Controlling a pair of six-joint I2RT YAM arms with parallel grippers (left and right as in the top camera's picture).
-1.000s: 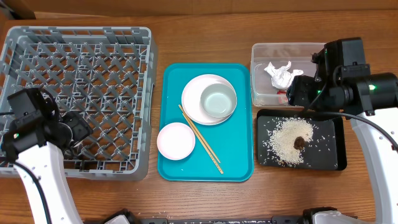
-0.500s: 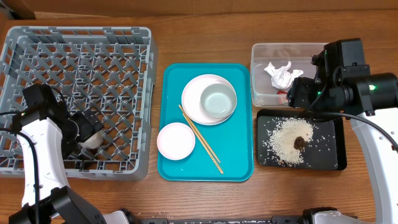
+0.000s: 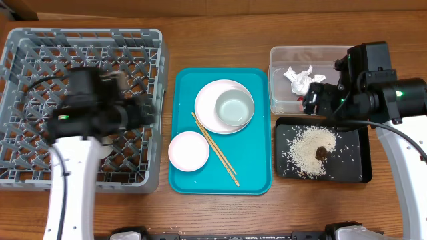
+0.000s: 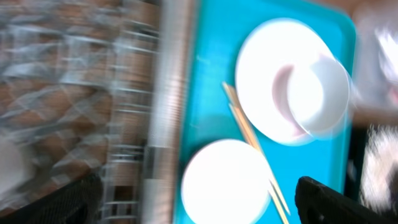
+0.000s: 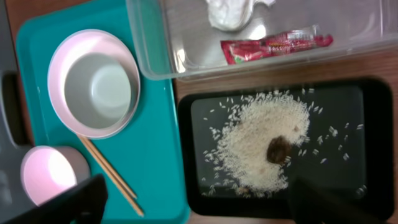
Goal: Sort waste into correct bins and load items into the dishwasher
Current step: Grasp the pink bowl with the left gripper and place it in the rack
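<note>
The left gripper will stand the pink bowl point(image 3: 189, 151) tilted in the dish rack, so it needs to pick the bowl up next by its rim on the chopsticks side.
The grey dish rack point(image 3: 40, 40) fills the left. My left gripper point(image 3: 143, 110) is blurred over its right edge, open and empty; the left wrist view point(image 4: 199, 183) shows the pale pink bowl point(image 4: 227, 180) ahead. On the teal tray point(image 3: 253, 173) lie the white plate point(image 3: 208, 110), the grey-green bowl point(image 3: 233, 107) on it, the pink bowl point(image 3: 189, 151) and the chopsticks point(image 3: 217, 150). A small white cup point(image 3: 103, 151) shows in the rack beside my left arm. My right gripper point(image 5: 199, 183) is open and empty above the black tray point(image 3: 353, 170), which holds the rice point(image 3: 307, 150) and the brown lump point(image 3: 322, 152).
The clear tub point(image 3: 287, 57) at the back right holds the white tissue point(image 3: 300, 79) and the red wrapper point(image 5: 277, 45). The black tray sits just in front of the tub. Bare wooden table lies in front of the trays.
My left arm has risen from the rack's front left and swung right toward the teal tray, leaving the white cup in the rack. The right arm has not moved.
</note>
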